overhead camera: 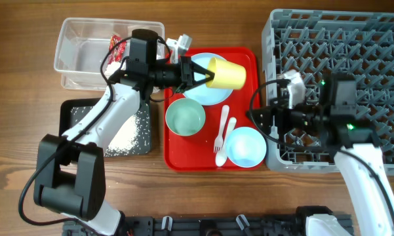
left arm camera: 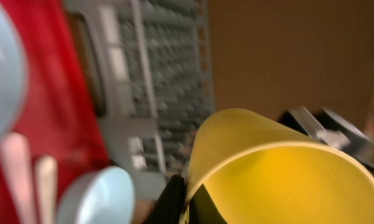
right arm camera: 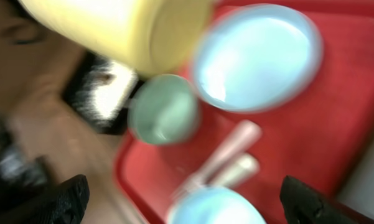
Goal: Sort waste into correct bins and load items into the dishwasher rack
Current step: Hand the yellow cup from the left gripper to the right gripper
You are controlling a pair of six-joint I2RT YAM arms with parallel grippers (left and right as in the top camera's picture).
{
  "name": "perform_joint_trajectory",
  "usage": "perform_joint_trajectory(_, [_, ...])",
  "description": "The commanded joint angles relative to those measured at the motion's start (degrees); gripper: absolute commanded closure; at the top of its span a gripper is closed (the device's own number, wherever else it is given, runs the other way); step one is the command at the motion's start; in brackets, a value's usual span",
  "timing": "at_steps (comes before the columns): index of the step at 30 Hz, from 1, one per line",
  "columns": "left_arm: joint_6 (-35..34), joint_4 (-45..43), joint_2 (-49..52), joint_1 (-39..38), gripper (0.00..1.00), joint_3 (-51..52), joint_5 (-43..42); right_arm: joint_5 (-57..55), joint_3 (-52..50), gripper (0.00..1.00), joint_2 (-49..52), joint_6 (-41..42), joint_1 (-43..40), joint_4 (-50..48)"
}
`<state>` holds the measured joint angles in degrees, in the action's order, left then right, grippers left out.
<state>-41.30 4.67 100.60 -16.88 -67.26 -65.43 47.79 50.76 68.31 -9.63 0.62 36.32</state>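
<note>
The robot's right gripper needs to take hold of the yellow cup across its sides at the cup's base end next, so that the cup's rim stays free to load rim-first into the dishwasher rack (overhead camera: 354,39).
My left gripper (overhead camera: 200,73) is shut on the rim of the small yellow cup (overhead camera: 226,72), one finger inside and one outside, and holds it on its side just above the light blue plate (overhead camera: 203,92). The left wrist view is filled by the cup (left arm camera: 286,168) at the black fingers (left arm camera: 174,202). A pale green bowl (overhead camera: 185,118), a white fork and spoon (overhead camera: 221,134) and a light blue bowl (overhead camera: 244,145) lie on the red tray (overhead camera: 249,59). My right gripper (overhead camera: 262,118) stands open and empty between the tray and the grey dishwasher rack (overhead camera: 354,39), its fingertips (right arm camera: 62,199) wide apart just behind the blue bowl (right arm camera: 215,208).
At the back left stands a clear tub (overhead camera: 85,62) with a red wrapper (overhead camera: 118,47) in it. In front of it, a black tray (overhead camera: 78,115) carries white crumbs (overhead camera: 128,134). A white part of my left gripper juts out over the back left corner of the red tray.
</note>
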Motion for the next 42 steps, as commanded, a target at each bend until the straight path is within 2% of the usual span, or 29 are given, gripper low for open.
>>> perform_joint_trajectory(1, [-1.64, -0.13, -0.37, -1.18, 0.96, -0.46, -9.57, 18.23, 1.16, 0.0, 4.07, -5.35, 0.13, -4.22])
perform_joint_trajectory(13, [-2.97, -0.15, -0.37, -2.58, 0.96, -0.46, -11.19, 24.98, 1.16, 0.01, 7.67, 2.34, 0.17, -24.35])
perform_joint_trajectory(19, [-4.42, -0.2, -0.37, -2.89, 0.96, -0.46, -11.61, 28.2, 1.14, 0.13, 7.67, 2.34, 0.17, -24.74])
perform_joint_trajectory(27, [-5.68, -0.22, -0.37, -2.89, 0.96, -0.46, -12.13, 28.13, 1.16, 0.15, 7.67, 3.63, 0.17, -24.83])
perform_joint_trajectory(30, [-5.7, -0.22, -0.37, -2.89, 0.96, -0.46, -12.15, 28.13, 1.14, 0.21, 7.67, 3.63, 0.17, -24.85])
perform_joint_trajectory(36, [-6.43, -0.22, -0.37, -2.91, 0.96, -0.46, -12.2, 26.86, 1.14, 0.23, 7.67, 3.91, 0.17, -24.79])
perform_joint_trajectory(42, [-7.21, -0.24, -0.37, -2.95, 0.96, -0.46, -12.15, 26.86, 1.14, 0.31, 7.67, 4.31, 0.17, -24.79])
